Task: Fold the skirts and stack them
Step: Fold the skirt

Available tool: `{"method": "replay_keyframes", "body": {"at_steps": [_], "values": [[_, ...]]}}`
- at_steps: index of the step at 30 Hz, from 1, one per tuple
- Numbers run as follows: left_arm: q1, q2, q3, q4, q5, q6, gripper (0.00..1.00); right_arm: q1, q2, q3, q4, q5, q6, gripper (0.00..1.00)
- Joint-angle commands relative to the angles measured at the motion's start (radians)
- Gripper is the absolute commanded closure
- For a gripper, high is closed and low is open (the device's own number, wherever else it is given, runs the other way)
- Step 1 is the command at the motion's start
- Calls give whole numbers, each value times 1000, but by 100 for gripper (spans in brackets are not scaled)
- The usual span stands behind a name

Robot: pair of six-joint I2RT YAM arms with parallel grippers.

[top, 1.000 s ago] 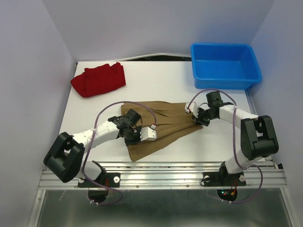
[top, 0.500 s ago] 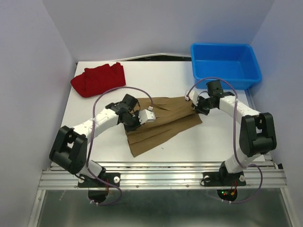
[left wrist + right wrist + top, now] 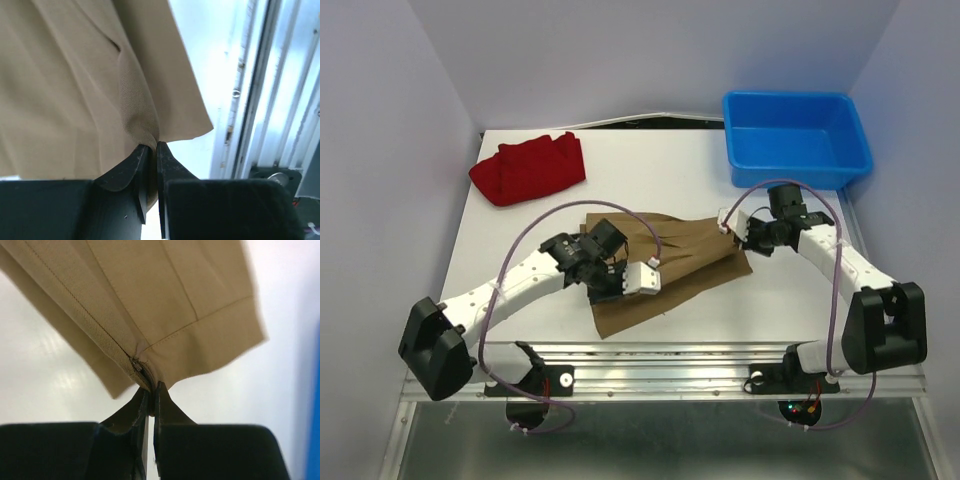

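The fold would fall short if my left gripper opened now; white table shows between the skirt's lower corner and the metal bar. I should lower my left gripper about 6 cm and move it about 3 cm back toward my base first, then let go of the skirt.
The tan-brown skirt (image 3: pixel 688 256) lies creased across the middle of the white table (image 3: pixel 520 230), held at both ends. My left gripper (image 3: pixel 608 280) is shut on a bunched fold of it near its left edge; in the left wrist view the cloth (image 3: pixel 75 75) is pinched between the jaws of that gripper (image 3: pixel 153 146). My right gripper (image 3: pixel 744 238) is shut on the skirt's right corner; the right wrist view shows the tan cloth (image 3: pixel 150 290) gripped beside its zipper (image 3: pixel 136 366) by that gripper (image 3: pixel 151 389). The deep red skirt (image 3: pixel 528 170) lies crumpled at the far left.
A blue plastic bin (image 3: pixel 795 138) stands at the far right corner, just beyond my right arm. A metal rail (image 3: pixel 660 365) runs along the near table edge, close to the skirt's lower corner. Purple walls close in the left, right and back.
Both grippers lifted the held ends of the tan skirt, mostly straight up. Both kept their hold. The red skirt has not moved.
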Motion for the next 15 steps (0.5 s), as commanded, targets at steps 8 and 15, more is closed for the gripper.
{"method": "replay_keyframes", "body": {"at_steps": [8, 15], "values": [[-82, 139, -172, 78, -47, -29, 66, 33, 6, -215, 42, 64, -128, 48], [-78, -14, -34, -46, 36, -29, 41, 33, -109, -33, -85, 33, -65, 27]]}}
